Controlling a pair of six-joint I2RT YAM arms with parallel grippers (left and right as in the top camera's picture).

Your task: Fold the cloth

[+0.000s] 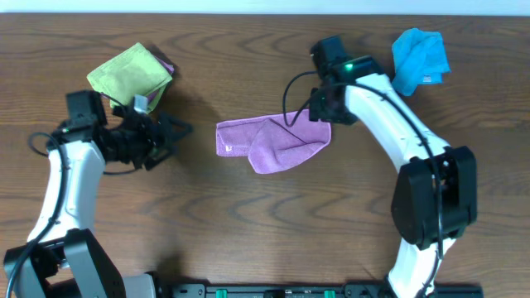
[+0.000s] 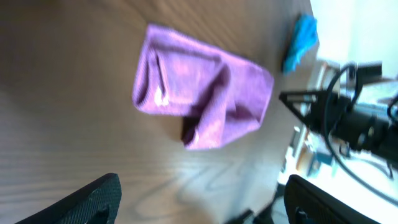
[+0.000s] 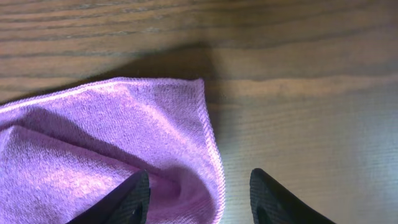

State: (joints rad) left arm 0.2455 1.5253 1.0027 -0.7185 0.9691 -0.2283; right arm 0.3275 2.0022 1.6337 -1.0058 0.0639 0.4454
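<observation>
My left gripper is going to grip the purple cloth's uneven flap by its near tip next, apart from the right gripper's hemmed corner, to spread it for folding.
The purple cloth (image 1: pixel 273 141) lies mid-table, loosely doubled over with an uneven flap on top and a small white tag at its left end. My left gripper (image 1: pixel 175 134) hovers to the left of it, clear of the fabric. In the left wrist view the cloth (image 2: pixel 199 93) lies ahead, and the left gripper (image 2: pixel 202 205) is wide open with only bare wood between its fingers. My right gripper (image 1: pixel 319 112) is over the cloth's right end. There the right gripper (image 3: pixel 202 199) stands open astride the hemmed corner of the cloth (image 3: pixel 112 143), not pinching it.
A lime-green cloth (image 1: pixel 128 74) lies at the back left, close behind my left arm. A bright blue cloth (image 1: pixel 418 56) is bunched at the back right. The wooden table (image 1: pixel 248 215) shows bare in front of the purple cloth.
</observation>
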